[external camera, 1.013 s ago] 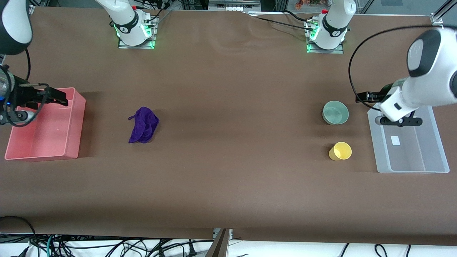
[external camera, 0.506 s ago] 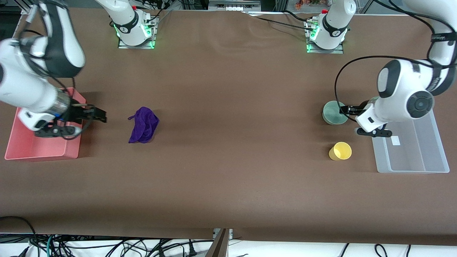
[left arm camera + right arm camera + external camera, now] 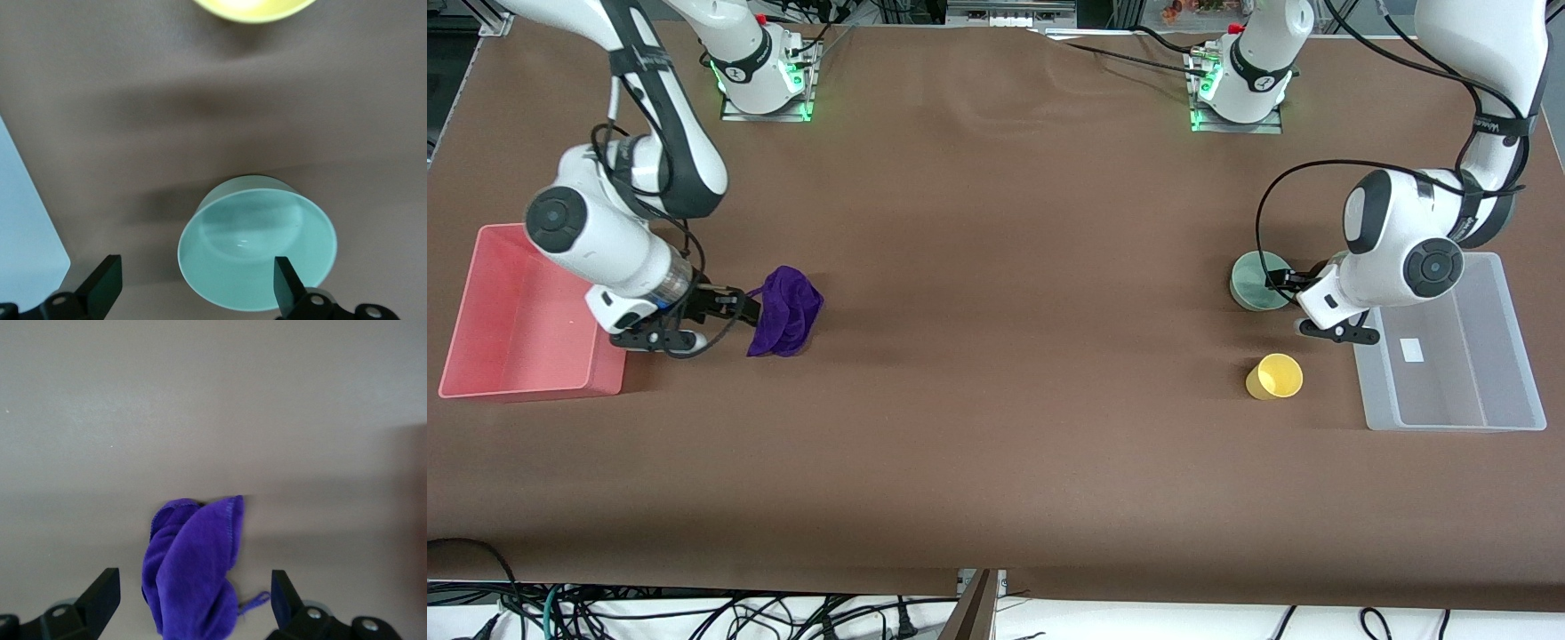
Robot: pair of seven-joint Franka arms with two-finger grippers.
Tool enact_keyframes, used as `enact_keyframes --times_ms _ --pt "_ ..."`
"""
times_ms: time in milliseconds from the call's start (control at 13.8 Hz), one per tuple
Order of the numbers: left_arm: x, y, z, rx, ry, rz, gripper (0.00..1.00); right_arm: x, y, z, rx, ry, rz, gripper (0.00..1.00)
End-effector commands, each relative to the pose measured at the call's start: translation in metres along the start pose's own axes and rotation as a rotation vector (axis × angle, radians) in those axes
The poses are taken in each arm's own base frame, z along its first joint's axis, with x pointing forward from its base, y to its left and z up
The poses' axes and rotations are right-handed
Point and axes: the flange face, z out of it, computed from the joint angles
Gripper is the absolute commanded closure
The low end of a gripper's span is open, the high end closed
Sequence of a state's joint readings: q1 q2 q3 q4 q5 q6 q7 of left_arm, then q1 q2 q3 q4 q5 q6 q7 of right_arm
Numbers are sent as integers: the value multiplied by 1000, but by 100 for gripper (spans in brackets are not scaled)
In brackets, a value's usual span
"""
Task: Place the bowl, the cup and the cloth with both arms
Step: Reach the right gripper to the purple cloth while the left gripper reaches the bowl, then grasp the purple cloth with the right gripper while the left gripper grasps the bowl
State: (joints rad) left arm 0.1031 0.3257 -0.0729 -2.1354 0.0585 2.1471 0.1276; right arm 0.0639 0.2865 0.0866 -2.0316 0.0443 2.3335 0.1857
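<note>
The robot's right gripper should hold the purple cloth next by its crumpled folds, so that it can put the cloth in the pink bin point(image 3: 528, 320).
The mint-green bowl point(image 3: 1254, 281) stands upright on the brown table near the left arm's end. My left gripper point(image 3: 1282, 280) is open right beside it, at its rim. In the left wrist view the bowl's left rim sits between the open fingers point(image 3: 107, 287), the right finger over its mouth, with the gripper point(image 3: 197, 290) empty. The yellow cup point(image 3: 1274, 376) stands nearer the front camera than the bowl, and its edge shows in the left wrist view point(image 3: 253, 8). The purple cloth point(image 3: 787, 311) lies crumpled toward the right arm's end. My right gripper point(image 3: 738, 307) is open at its edge, and the cloth point(image 3: 193, 573) lies between its fingers point(image 3: 103, 597).
A pink bin point(image 3: 516, 311) stands at the right arm's end of the table, beside the right gripper. A clear bin point(image 3: 1449, 356) stands at the left arm's end, beside the left wrist; its corner shows in the left wrist view point(image 3: 27, 240).
The right gripper has moved from over the pink bin to the cloth. The left gripper has moved from over the clear bin to the bowl. The objects have not moved.
</note>
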Motion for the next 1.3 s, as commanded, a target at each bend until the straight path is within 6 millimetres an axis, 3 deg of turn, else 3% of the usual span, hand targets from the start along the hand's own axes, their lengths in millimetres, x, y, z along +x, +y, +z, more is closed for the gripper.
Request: enact_keyframes --times_ms 0,145,217,289,362,506,940,1013,1085,1157,1230 --pt "-3 -3 30 7 22 54 0 -1 -10 28 13 1 36 0" --pt "-6 -1 47 7 47 71 0 -1 -17 49 16 1 42 0" --pt "-5 -2 51 7 55 93 8 -3 -19 57 15 -7 49 0" --pt "-6 -9 52 4 54 113 33 -4 -24 62 14 -12 47 0" --pt "-7 -14 51 3 57 135 67 -6 -27 66 13 -20 41 0" --pt "-6 -15 51 4 59 179 100 -14 -28 78 6 -49 38 0" --pt "-5 -15 50 0 62 194 100 -33 -31 112 -13 -121 23 2" --pt "-6 -15 49 -1 62 193 100 -33 -31 112 -13 -121 23 26" --pt "-6 -15 48 -2 61 192 100 -33 -31 112 -14 -124 23 69" --pt "-6 -15 44 0 63 193 100 -34 -31 111 -16 -131 24 89" --pt "-7 -15 37 3 70 195 100 -32 -32 107 -17 -133 21 100"
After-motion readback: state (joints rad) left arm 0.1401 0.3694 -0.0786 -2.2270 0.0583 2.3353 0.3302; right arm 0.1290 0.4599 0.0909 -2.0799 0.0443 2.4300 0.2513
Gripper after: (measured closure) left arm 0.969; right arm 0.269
